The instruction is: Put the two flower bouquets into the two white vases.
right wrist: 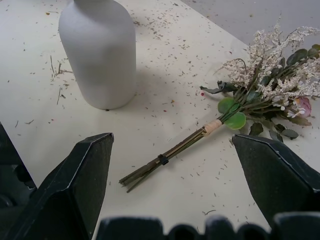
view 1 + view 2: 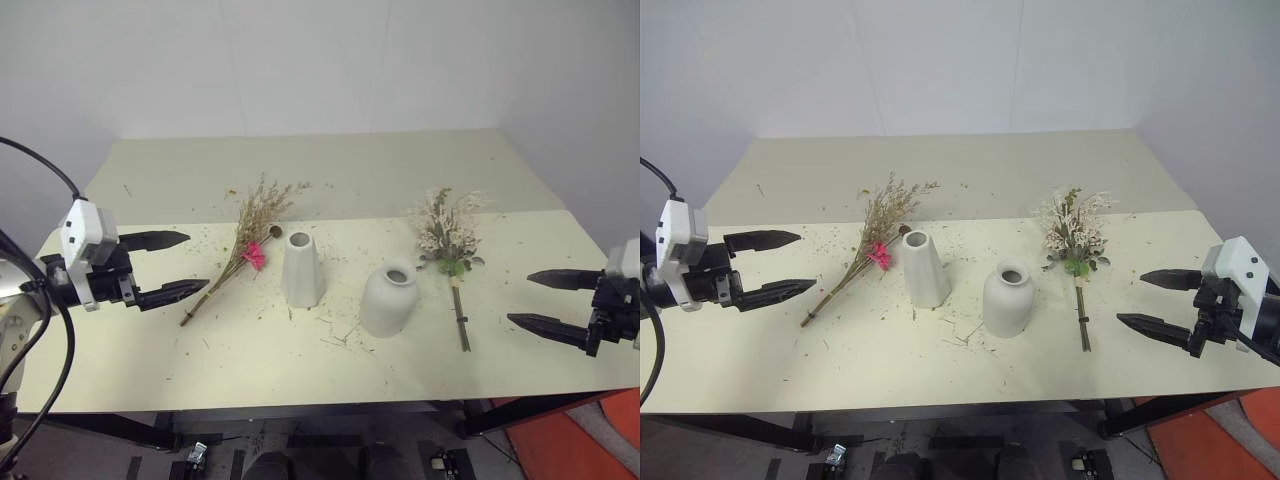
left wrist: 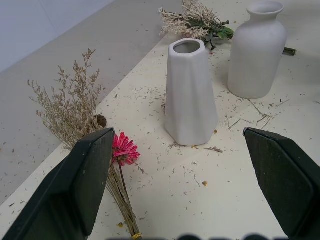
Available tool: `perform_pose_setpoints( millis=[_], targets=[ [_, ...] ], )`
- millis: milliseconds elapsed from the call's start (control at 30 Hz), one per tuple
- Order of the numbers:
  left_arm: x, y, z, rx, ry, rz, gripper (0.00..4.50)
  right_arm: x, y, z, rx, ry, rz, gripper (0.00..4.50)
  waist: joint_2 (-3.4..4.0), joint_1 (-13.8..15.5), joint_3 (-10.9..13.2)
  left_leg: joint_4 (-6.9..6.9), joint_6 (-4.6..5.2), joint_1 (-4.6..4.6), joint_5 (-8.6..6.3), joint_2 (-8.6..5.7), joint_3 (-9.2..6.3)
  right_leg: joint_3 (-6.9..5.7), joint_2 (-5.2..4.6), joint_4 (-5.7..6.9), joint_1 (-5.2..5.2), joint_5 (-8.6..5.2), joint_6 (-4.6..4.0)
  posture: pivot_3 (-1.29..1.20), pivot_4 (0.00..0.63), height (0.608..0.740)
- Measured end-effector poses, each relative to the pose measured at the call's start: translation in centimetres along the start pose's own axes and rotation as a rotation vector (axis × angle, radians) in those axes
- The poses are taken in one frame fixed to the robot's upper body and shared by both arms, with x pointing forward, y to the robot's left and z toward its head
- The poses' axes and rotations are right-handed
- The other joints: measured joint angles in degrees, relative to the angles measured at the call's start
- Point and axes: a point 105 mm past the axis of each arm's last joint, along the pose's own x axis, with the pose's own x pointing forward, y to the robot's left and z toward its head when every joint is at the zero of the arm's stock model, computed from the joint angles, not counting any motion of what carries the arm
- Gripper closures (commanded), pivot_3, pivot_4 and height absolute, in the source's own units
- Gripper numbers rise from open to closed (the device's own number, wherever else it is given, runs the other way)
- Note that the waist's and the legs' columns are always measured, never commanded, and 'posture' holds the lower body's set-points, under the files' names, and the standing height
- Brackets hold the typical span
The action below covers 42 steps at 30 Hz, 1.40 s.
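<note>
My left gripper picks up the tan bouquet by its lower stems next, since its top spreads into brittle dry sprigs and pink petals.
Both bouquets lie flat on the cream table (image 2: pixel 330 170). The thin tan dried-grass bouquet (image 2: pixel 247 245) with a pink flower (image 3: pixel 124 150) lies left of the tall cone vase (image 2: pixel 302 268). A shorter dome vase (image 2: pixel 388 299) stands right of the cone vase. The cream-white bouquet with green leaves (image 2: pixel 448 240) lies right of the dome vase, its stems (image 1: pixel 170 155) pointing at the front edge. My left gripper (image 2: pixel 180 267) hovers open at the table's left side, a short way from the tan bouquet's stem end. At the right side my right gripper (image 2: pixel 525 299) is open, near the white bouquet's stems.
Dry plant crumbs are scattered over the table around the vases. A seam runs across the table under the bouquets' flower heads. A white wall (image 2: pixel 320 60) stands behind the far edge. Below the front edge are dark frame parts and an orange surface (image 2: pixel 580 440) at the right.
</note>
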Motion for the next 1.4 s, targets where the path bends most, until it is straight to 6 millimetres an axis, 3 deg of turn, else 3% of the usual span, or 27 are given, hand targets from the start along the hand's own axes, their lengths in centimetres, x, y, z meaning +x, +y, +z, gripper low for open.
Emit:
perform_pose_setpoints(
  millis=[267,433,667,1000,1100,1400],
  targets=[
    [-0.2,0.2,-0.3,-0.01,0.0,0.008,0.0,0.1,0.2,0.1,-0.005,-0.001,0.008,0.01,0.0,0.0,0.0,0.0,0.0,0.0,0.0,0.0,0.0,0.0,0.0,0.0,0.0,0.0,0.0,0.0,0.15,0.74],
    [0.8,2.2,-2.7,-0.045,0.24,0.128,0.0,0.2,0.1,1.2,-0.015,-0.037,0.015,0.01,-0.01,0.0,0.0,0.01,0.0,0.03,0.0,-0.02,-0.02,-0.01,0.01,0.05,0.03,0.0,0.01,0.0,0.15,0.74],
    [2.8,4.2,-4.4,-0.09,0.428,0.205,0.0,0.6,0.4,3.3,-0.057,-0.11,0.05,0.01,-0.03,0.1,0.0,0.01,0.0,-0.06,0.0,-0.04,-0.03,-0.02,0.01,0.02,-0.04,0.0,0.02,0.0,0.15,0.74],
    [8.8,4.7,-8.5,-0.19,0.729,0.152,0.0,1.6,1.3,5.5,-0.12,-0.175,0.134,0.01,-0.1,0.1,0.1,0.1,0.01,-0.17,0.0,-0.08,-0.05,-0.04,0.02,0.04,-0.06,-0.02,0.04,0.0,0.15,0.74],
    [9.9,5.0,-10.1,-0.191,0.824,0.165,0.6,1.7,1.5,5.7,-0.126,-0.178,0.148,0.0,-0.11,0.0,0.1,0.13,0.01,-0.23,0.0,-0.09,-0.05,-0.03,0.02,0.05,-0.12,-0.02,0.04,0.0,0.15,0.74],
    [10.0,5.8,-10.9,-0.15,0.889,0.122,3.48,1.7,1.6,5.9,-0.136,-0.182,0.16,0.0,-0.11,-0.2,0.1,0.14,0.01,-0.08,0.0,-0.09,-0.04,0.02,0.02,0.13,-0.05,-0.03,0.06,0.0,0.15,0.74]
  ],
)
